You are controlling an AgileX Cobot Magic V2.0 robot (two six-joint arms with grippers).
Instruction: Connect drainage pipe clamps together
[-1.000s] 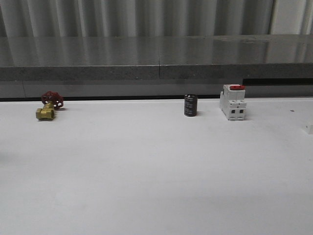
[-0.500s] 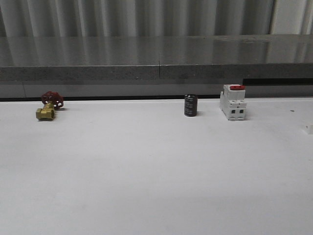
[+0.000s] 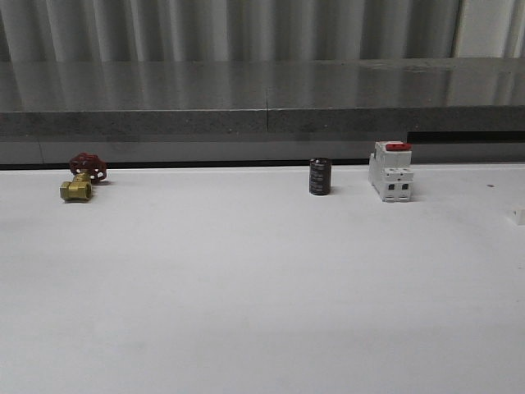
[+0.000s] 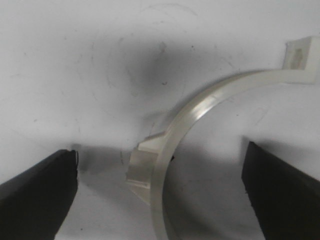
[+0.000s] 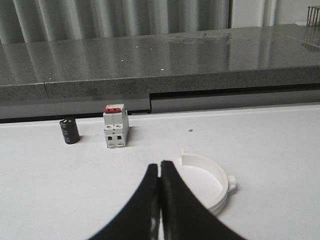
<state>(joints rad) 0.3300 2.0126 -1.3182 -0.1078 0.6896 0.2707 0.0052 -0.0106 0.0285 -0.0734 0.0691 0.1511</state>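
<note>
I should close my left gripper on the square tab point(image 4: 142, 167) on the white clamp point(image 4: 197, 110), because my fingers are on either side of the tab.
One drainage pipe clamp point(image 4: 210, 100), a white half-ring with square tabs, lies flat on the white table under my left gripper point(image 4: 161, 152). That gripper is open, and its black fingers point(image 4: 40, 192) stand wide on either side of the arc without touching it. A second white half-ring clamp point(image 5: 216, 182) rests on the table just beside and beyond my right gripper point(image 5: 160, 166). The right gripper is shut with nothing between its fingers. At the right edge of the front view a small white tab point(image 3: 517, 216) pokes in.
Along the back of the table stand a brass valve with a red handwheel point(image 3: 79, 182), a black cylinder point(image 3: 320, 176) and a white breaker with a red top point(image 3: 391, 171). A grey ledge point(image 3: 262, 98) runs behind them. The breaker point(image 5: 115, 126) is beyond the right gripper.
</note>
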